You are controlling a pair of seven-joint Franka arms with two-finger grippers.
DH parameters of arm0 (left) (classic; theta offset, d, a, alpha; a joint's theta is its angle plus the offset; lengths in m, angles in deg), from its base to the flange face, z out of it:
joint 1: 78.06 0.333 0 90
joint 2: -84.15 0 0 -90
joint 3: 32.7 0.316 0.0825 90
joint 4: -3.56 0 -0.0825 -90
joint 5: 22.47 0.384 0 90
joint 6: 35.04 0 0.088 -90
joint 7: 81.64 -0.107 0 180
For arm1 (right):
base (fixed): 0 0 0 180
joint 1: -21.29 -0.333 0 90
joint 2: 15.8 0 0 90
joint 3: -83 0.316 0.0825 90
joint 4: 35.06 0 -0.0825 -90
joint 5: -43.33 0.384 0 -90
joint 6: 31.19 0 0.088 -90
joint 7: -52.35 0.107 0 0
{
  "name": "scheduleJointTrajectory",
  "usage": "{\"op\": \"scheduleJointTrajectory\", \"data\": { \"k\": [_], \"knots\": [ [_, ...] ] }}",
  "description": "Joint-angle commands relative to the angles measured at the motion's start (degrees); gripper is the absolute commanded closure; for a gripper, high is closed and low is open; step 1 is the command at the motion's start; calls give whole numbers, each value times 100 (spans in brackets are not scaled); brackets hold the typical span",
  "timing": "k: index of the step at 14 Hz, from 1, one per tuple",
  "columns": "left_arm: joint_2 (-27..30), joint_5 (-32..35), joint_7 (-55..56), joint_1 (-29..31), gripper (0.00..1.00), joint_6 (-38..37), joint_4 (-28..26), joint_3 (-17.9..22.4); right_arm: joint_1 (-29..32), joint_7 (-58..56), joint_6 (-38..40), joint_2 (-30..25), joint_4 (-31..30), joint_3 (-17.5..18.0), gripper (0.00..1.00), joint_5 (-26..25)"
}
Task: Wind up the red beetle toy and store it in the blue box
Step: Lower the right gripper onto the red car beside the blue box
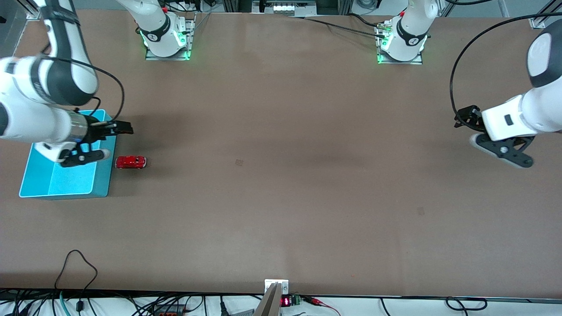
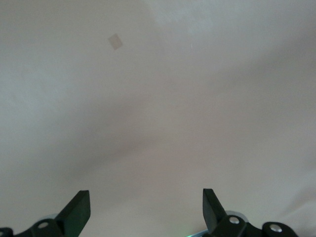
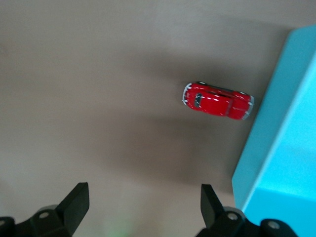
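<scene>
My right gripper grips the red beetle toy (image 1: 131, 162) by its two door sides next, to store the toy in the blue box.
The red beetle toy (image 1: 131, 162) (image 3: 217, 100) stands on the brown table right beside the blue box (image 1: 102, 184) (image 3: 281, 148), on the side toward the table's middle. The box is open-topped, and what shows of its inside is bare. My right gripper (image 1: 119, 128) (image 3: 143, 202) hovers open over the box's corner, a little above and short of the toy, with nothing between its fingers. At the left arm's end of the table my left gripper (image 1: 463, 119) (image 2: 146, 207) waits open over bare tabletop, holding nothing.
A small square mark (image 1: 239, 162) (image 2: 115, 41) lies on the table near its middle. Cables (image 1: 79, 267) and a bracket (image 1: 275, 289) run along the table edge nearest the front camera. Both arm bases stand at the farthest edge.
</scene>
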Motion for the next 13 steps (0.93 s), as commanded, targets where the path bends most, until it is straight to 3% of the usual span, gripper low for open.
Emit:
{"op": "scheduleJointTrajectory", "data": {
  "k": [1,3,5,9,13],
  "knots": [
    [859,-452,1741,-402,0,525,-783,472,37,-1016,-765,-238,-933,38,0,40],
    [1284,-373,2064,-535,0,1108,-1304,620,37,-1893,-1371,-238,-1347,38,0,-91],
    [1302,-76,1977,-842,0,1128,-1332,797,150,-3315,-2109,-168,-1576,38,0,-468],
    [1267,120,1194,-764,0,1101,-1279,771,555,-5848,-3270,140,-1901,38,0,-505],
    [1250,120,1185,-746,0,1093,-1262,780,731,-6644,-4158,394,-2016,38,0,-601]
  ]
}}
